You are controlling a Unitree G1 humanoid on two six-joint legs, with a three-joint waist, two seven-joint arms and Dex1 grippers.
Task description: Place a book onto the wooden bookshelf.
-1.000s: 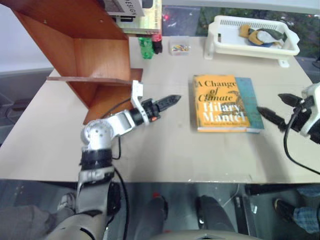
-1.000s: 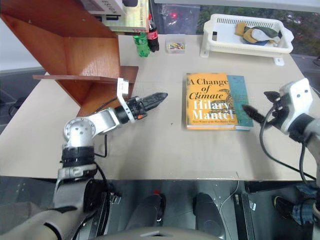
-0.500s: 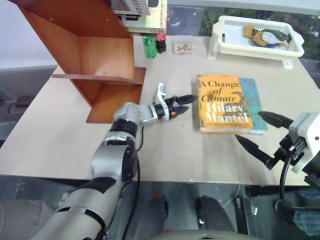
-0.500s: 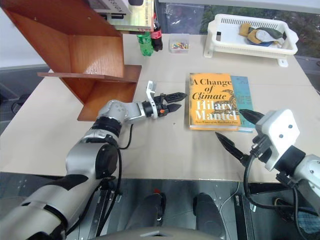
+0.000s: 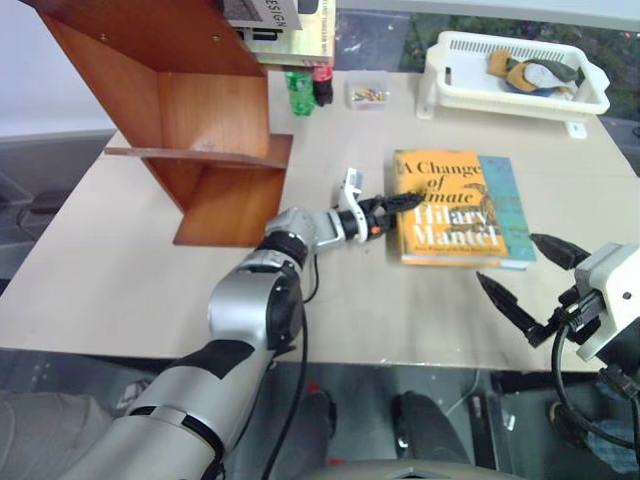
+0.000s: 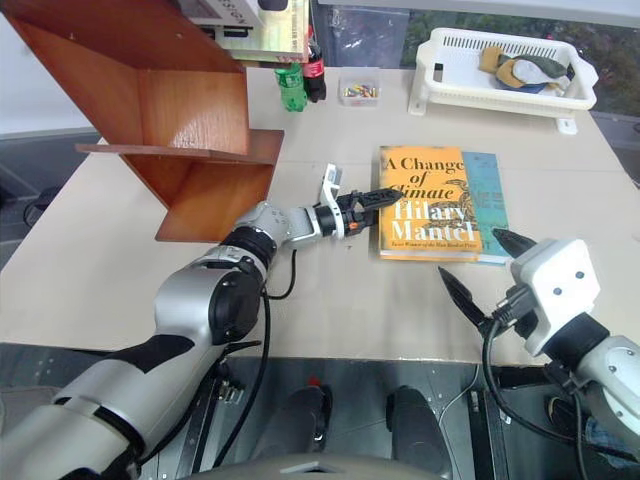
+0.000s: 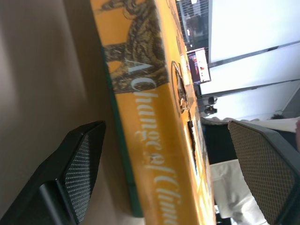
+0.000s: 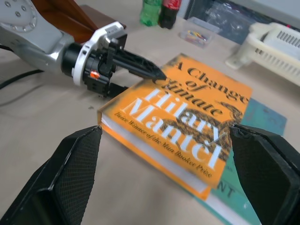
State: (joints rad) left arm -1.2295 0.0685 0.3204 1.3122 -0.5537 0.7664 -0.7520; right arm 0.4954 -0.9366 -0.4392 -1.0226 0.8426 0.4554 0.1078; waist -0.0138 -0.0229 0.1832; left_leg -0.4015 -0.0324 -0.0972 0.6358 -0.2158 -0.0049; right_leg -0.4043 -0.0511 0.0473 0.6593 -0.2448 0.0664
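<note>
My left gripper is ready to close on the book. Its fingers are on both sides of the orange book's spine (image 7: 152, 140), so they would hold the book if I closed now.
The book (image 5: 445, 210), thick and orange-yellow with "A Change of Climate" on its cover, lies flat on the table on top of a thinner teal book (image 5: 508, 195). My left gripper (image 5: 400, 206) is open at the book's left edge. One finger reaches over the cover and the other runs low beside the spine (image 7: 154, 131). My right gripper (image 5: 528, 275) hangs open and holds nothing, in front of the book's near right corner. The wooden bookshelf (image 5: 200, 130) stands at the far left of the table.
Grey-white books (image 5: 270, 15) lie on top of the shelf. Two small bottles (image 5: 303, 88) and a small clear box (image 5: 367, 95) stand behind it. A white basket tray (image 5: 455, 80) with cloths sits at the back right. The table's front edge is close to my right gripper.
My left gripper has moved right, from near the shelf to the book's left edge. My right gripper has pulled back from the book's right side toward the table's front edge.
</note>
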